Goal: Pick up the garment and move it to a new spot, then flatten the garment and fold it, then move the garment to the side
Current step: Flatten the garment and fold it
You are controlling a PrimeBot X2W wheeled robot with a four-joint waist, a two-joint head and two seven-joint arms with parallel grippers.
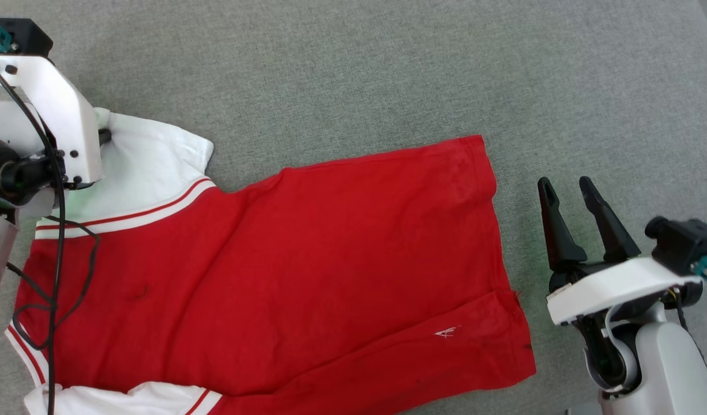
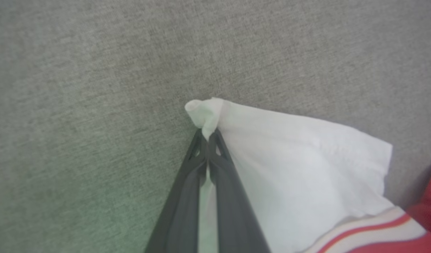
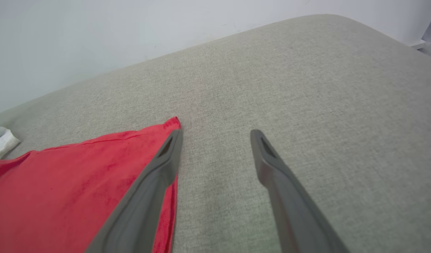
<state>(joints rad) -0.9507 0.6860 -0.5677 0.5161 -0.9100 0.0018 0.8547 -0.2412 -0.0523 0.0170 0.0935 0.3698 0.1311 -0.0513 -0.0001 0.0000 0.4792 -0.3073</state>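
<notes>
The robot will fold the garment point(image 1: 284, 271), so its right gripper will next pick it up by the corner of its hem point(image 1: 477, 144).
The garment point(image 1: 284, 271), a red jersey with white sleeves and striped trim, lies spread flat on the grey cushion, plain red face up. My left gripper point(image 2: 208, 135) is shut on the tip of the far white sleeve point(image 2: 293, 158), pinching a small bunch of cloth between its fingers. In the head view that sleeve point(image 1: 151, 155) sits at the upper left, with the left wrist covering its end. My right gripper point(image 1: 567, 187) hovers open just right of the jersey's hem. In the right wrist view its fingers point(image 3: 166, 158) stand apart beside the red hem corner point(image 3: 171, 124).
The grey fabric surface point(image 1: 359, 75) stretches wide beyond the jersey at the top and right. A pale wall point(image 3: 96, 35) rises behind the cushion's far edge. Black cables point(image 1: 56, 248) from the left arm hang over the jersey's left side.
</notes>
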